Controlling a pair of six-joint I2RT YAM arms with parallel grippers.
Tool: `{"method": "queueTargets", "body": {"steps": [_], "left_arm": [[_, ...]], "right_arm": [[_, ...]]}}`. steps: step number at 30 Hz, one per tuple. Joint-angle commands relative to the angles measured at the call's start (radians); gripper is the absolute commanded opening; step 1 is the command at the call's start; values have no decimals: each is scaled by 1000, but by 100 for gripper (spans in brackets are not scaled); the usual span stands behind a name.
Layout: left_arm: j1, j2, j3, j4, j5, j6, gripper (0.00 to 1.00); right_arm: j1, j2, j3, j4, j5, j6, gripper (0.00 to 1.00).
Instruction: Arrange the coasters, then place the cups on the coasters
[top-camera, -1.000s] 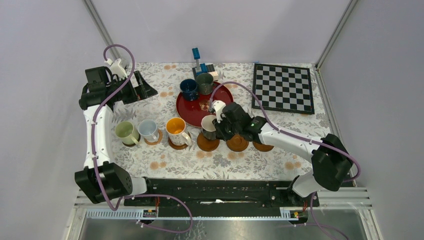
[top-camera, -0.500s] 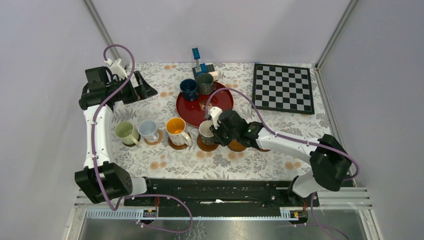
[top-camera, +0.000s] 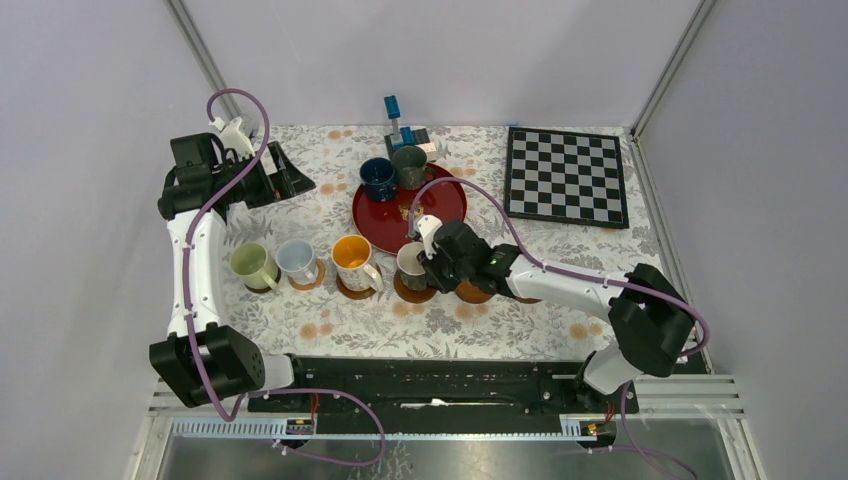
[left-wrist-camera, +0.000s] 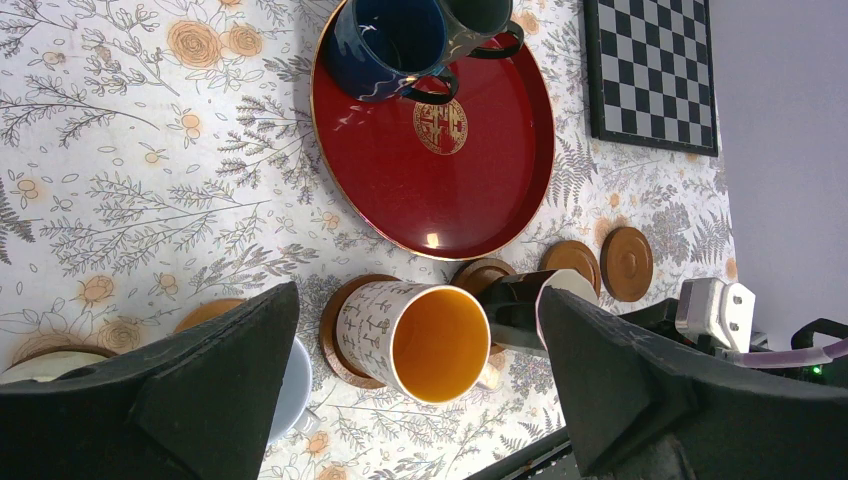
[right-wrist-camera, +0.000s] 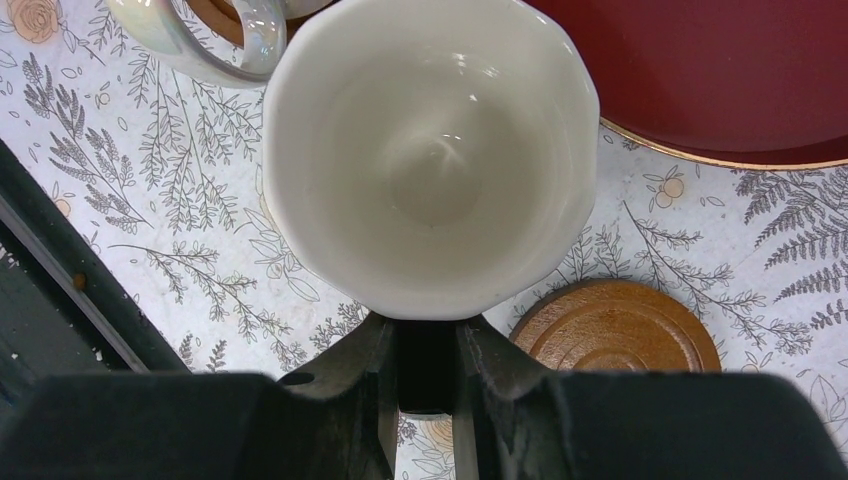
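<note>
My right gripper has the black cup upright and low over its brown coaster, so it should release the cup now, and the cup would stand on the coaster.
My right gripper (top-camera: 428, 262) (right-wrist-camera: 428, 372) is shut on the handle of the black cup with a cream inside (top-camera: 411, 262) (right-wrist-camera: 430, 150) (left-wrist-camera: 518, 305), holding it over a brown coaster (top-camera: 415, 291). I cannot tell whether the cup touches that coaster. Two bare coasters (left-wrist-camera: 572, 258) (left-wrist-camera: 627, 262) lie to its right. The pale green (top-camera: 250, 265), light blue (top-camera: 296, 258) and patterned orange-lined (top-camera: 352, 255) (left-wrist-camera: 430, 335) cups stand on coasters to the left. The dark blue (top-camera: 377, 177) and dark grey-green (top-camera: 408, 165) cups sit at the red tray's back. My left gripper (top-camera: 290, 180) (left-wrist-camera: 418, 295) hangs open at the back left.
The red round tray (top-camera: 425, 215) lies behind the row of coasters. A chessboard (top-camera: 565, 175) lies at the back right. A small blue object on a stand (top-camera: 395, 125) is at the back middle. The arms' black rail (top-camera: 420, 380) runs along the near edge.
My right gripper has carried the black cup a little left and toward the near edge, over the coaster. The left arm has not moved.
</note>
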Motion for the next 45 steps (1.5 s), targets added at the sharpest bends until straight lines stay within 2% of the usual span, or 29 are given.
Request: {"method": "queueTargets", "body": {"steps": [1, 7, 11, 15, 29, 37, 39, 42, 45], "left_arm": [[7, -27, -3, 42, 5, -5, 99], [7, -19, 1, 42, 4, -5, 99], [7, -17, 3, 42, 5, -8, 99], [7, -16, 4, 42, 1, -8, 99], [7, -5, 9, 42, 11, -9, 99], [7, -13, 12, 33, 19, -8, 99], [7, -22, 10, 33, 24, 1, 99], [7, -25, 9, 31, 25, 9, 99], [5, -16, 17, 15, 34, 26, 99]], "right_arm": [[9, -5, 33, 108, 28, 18, 1], [9, -5, 29, 94, 27, 25, 35], [9, -23, 29, 86, 27, 30, 49], [9, -44, 26, 75, 22, 34, 54], [9, -84, 9, 53, -55, 56, 57], [9, -121, 45, -8, -41, 34, 95], [8, -140, 60, -23, -34, 19, 99], [-12, -162, 128, -66, -41, -1, 100], [-113, -162, 236, -86, -104, 7, 100]]}}
